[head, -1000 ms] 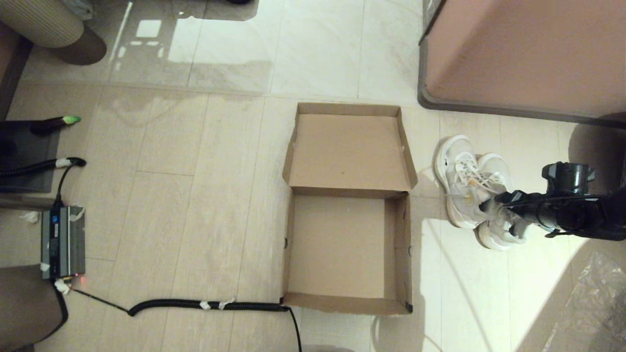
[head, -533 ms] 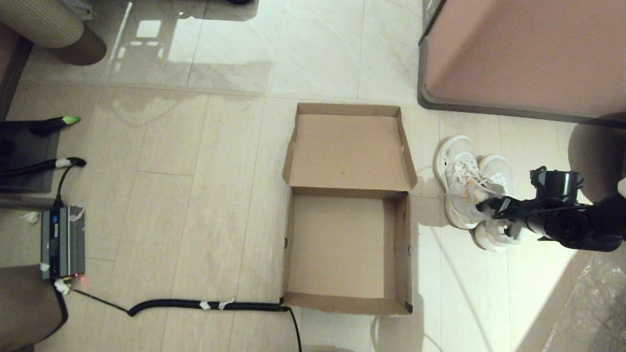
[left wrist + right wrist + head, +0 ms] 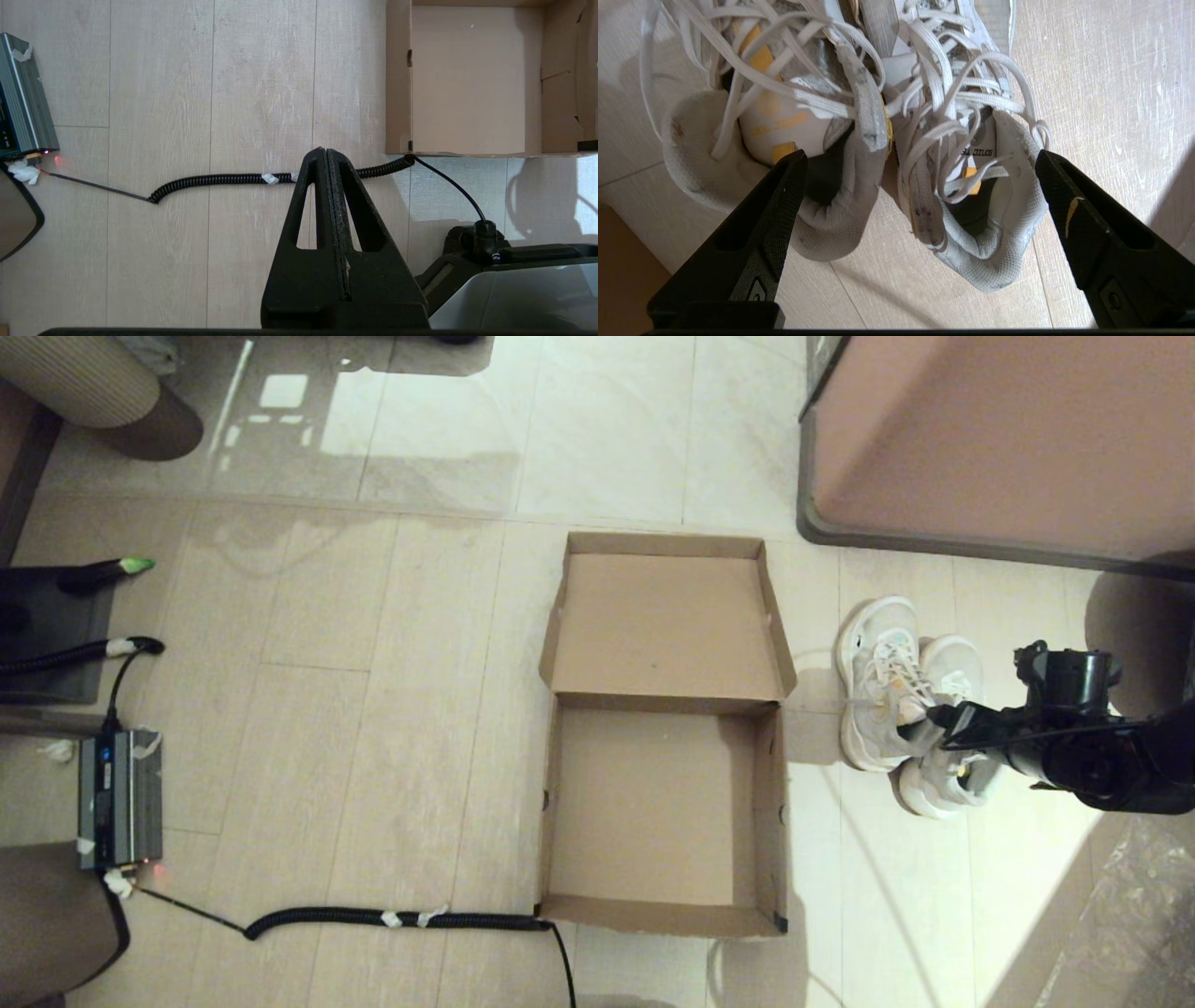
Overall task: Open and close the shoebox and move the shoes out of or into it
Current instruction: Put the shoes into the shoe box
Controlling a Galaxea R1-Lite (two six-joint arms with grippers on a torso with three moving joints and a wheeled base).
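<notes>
Both white sneakers need to go into the open shoebox together, so the robot's right gripper has to grab them next by their adjoining collar sides.
The brown cardboard shoebox (image 3: 644, 803) lies open and empty on the floor, its lid (image 3: 665, 621) folded flat behind it. Both white sneakers (image 3: 882, 681) stand side by side just right of the box, toes pointing away from me. My right gripper (image 3: 938, 723) hovers open over their heels. In the right wrist view the gripper (image 3: 920, 156) straddles both collars of the shoes (image 3: 994, 224), one finger at one shoe's opening, the other outside the second shoe. My left gripper (image 3: 325, 151) is shut and parked above the floor, left of the box's near corner (image 3: 397, 144).
A large pinkish-brown block with a grey rim (image 3: 1008, 439) stands at the back right, close behind the shoes. A coiled black cable (image 3: 392, 919) runs from the box's near left corner to a grey device (image 3: 119, 798). Crinkled plastic (image 3: 1134, 915) lies at the near right.
My right gripper has shifted slightly over the shoes' heels, and the shoe nearer the box has turned a little straighter. The box and the left arm have not moved.
</notes>
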